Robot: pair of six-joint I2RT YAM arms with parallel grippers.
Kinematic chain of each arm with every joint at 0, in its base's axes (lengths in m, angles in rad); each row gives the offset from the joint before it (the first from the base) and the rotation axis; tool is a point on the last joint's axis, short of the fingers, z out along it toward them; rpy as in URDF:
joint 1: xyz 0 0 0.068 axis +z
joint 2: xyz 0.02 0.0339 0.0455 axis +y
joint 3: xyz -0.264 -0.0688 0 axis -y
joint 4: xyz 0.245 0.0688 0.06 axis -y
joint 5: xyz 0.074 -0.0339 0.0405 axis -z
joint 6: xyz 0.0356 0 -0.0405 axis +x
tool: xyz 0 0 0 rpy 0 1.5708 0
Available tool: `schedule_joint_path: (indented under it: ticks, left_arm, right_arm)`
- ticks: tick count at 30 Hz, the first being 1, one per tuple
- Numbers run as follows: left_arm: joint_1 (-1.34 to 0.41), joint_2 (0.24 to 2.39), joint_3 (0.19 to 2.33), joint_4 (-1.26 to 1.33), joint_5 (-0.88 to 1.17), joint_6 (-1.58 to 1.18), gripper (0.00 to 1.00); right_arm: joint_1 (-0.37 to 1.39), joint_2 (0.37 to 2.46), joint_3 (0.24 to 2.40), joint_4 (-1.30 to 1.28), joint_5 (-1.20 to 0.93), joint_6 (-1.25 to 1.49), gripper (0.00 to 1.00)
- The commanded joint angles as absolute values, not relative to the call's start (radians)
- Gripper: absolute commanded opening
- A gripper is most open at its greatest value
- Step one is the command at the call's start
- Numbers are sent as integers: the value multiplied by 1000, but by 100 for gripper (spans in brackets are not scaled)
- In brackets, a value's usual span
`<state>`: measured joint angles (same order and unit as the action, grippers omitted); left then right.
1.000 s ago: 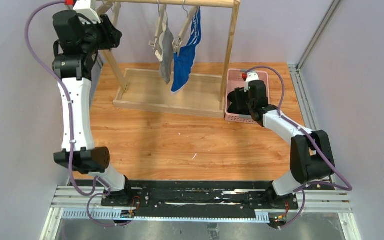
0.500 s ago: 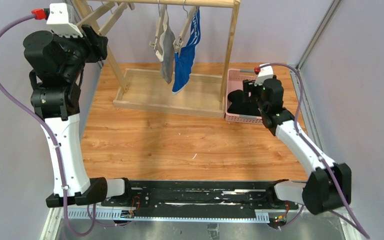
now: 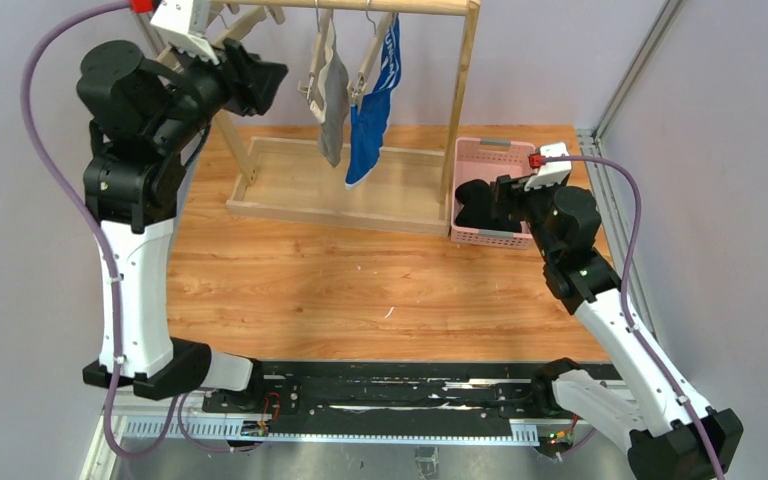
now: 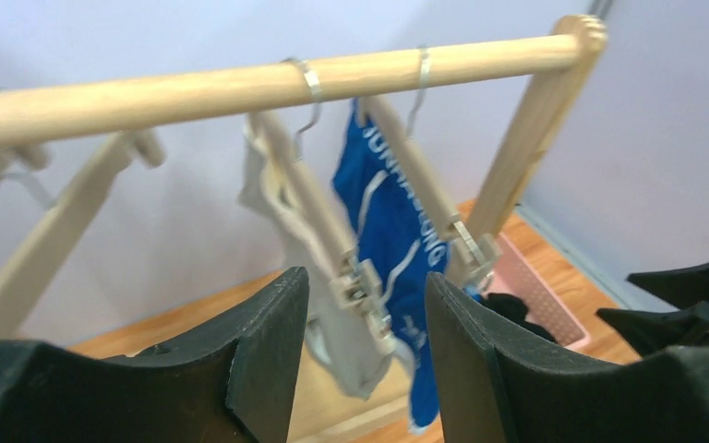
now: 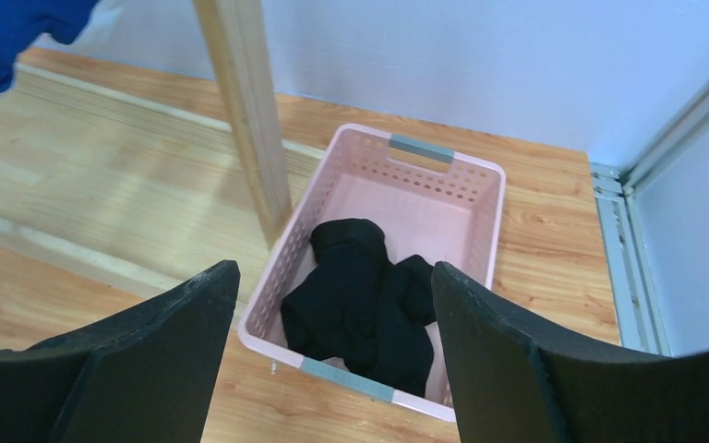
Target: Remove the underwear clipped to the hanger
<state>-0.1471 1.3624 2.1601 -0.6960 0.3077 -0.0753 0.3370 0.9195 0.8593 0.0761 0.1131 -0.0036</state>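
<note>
My left gripper is going to reach the grey briefs' wooden hanger and grab its bar's near end (image 3: pixel 310 88) (image 4: pixel 357 289). That leaves the hook and the far clip free to remove the underwear.
Grey briefs (image 3: pixel 332 100) and blue briefs with white markings (image 3: pixel 372 120) hang clipped to wooden hangers (image 3: pixel 312 75) on the rack's rail (image 3: pixel 360 5). Black briefs (image 3: pixel 475 205) lie in the pink basket (image 3: pixel 495 150). My left gripper (image 3: pixel 272 82) is open and empty, high up, left of the hangers. Its view shows the grey briefs (image 4: pixel 332 314), the blue briefs (image 4: pixel 392 221) and the clips (image 4: pixel 362 281) between its fingers, still apart. My right gripper (image 3: pixel 500 205) is open and empty over the basket's near edge. Its view looks down on the black briefs (image 5: pixel 369 295).
The wooden rack has a tray base (image 3: pixel 290 190) and an upright post (image 3: pixel 465 110) right beside the basket, which also shows in the right wrist view (image 5: pixel 245 111). An empty hanger (image 4: pixel 65 221) hangs at the rail's left. Metal rails (image 3: pixel 610 200) edge the table's right side.
My left gripper has swung right and forward toward the hangers. My right arm has risen over the basket, open, with the black briefs left in the basket.
</note>
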Motion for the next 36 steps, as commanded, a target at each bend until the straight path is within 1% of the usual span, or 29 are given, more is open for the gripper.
schedule_joint_path:
  ticks: [1, 5, 9, 13, 16, 32, 36]
  left_arm:
    - [-247, 1458, 2260, -685, 261, -60, 58]
    - [-282, 1530, 2304, -680, 241, -44, 60]
    - [-284, 1552, 2273, -641, 219, -40, 62]
    - [-283, 1543, 2211, -566, 186, -39, 67]
    - [-284, 1559, 2219, -553, 185, -50, 68]
    - [-283, 1638, 2198, -543, 180, -48, 65]
    - [-284, 1652, 2195, -543, 179, -48, 62]
  right_arm:
    - [395, 874, 857, 23, 113, -2, 78]
    - [426, 830, 857, -18, 122, 2, 78]
    - [441, 770, 836, -27, 116, 0, 78]
    - [443, 743, 825, -43, 111, -9, 78]
    - [445, 736, 824, -50, 110, -11, 78]
    - [459, 726, 817, -55, 129, -31, 78]
    - [462, 720, 811, -56, 130, -30, 78]
